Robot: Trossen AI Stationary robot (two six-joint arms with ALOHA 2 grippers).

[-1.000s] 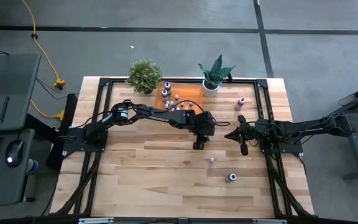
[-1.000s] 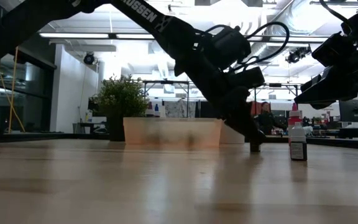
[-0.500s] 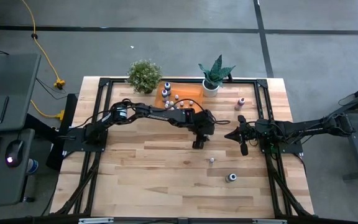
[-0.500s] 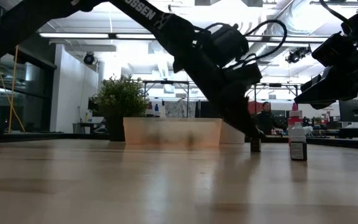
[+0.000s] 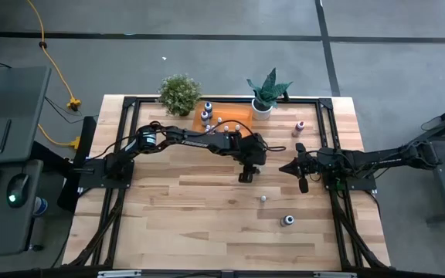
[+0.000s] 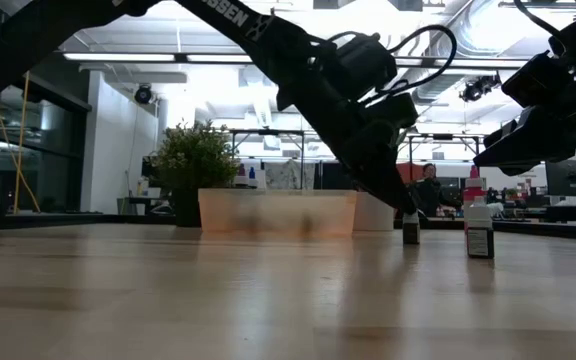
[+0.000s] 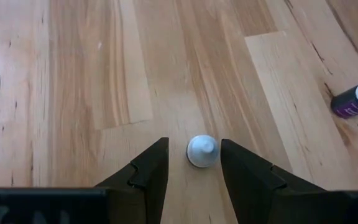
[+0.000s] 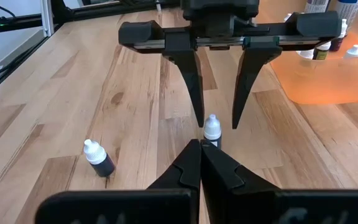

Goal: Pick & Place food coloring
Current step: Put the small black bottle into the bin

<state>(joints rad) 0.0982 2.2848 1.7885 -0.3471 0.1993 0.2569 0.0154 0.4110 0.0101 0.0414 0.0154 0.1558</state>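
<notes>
My left gripper's fingers are beside the bottle's white cap (image 7: 202,151). My left gripper should close on the bottle now.
A small dark food coloring bottle with a white cap (image 7: 202,151) stands upright on the wooden table near its middle (image 5: 246,178). My left gripper (image 7: 193,144) is open and slants down over it. Its two fingers (image 8: 196,93) flank the cap with a gap on each side, and I see no touch. More food coloring bottles stand in the orange tray (image 5: 234,116) at the far edge. My right gripper (image 8: 201,163) is shut, holds nothing, and waits near the table's right edge (image 5: 300,176).
Loose bottles stand on the table toward the near right (image 5: 263,198) (image 5: 287,221), and a pink one (image 5: 300,127) is at the far right. Two potted plants (image 5: 180,94) (image 5: 267,93) flank the tray. Bare wood lies to the left and near side.
My left gripper has risen a little. In the low view its fingertip has come up from table level to the height of the bottle's cap. The bottle stays standing on the table where it was. The gap between the fingers looks the same.
</notes>
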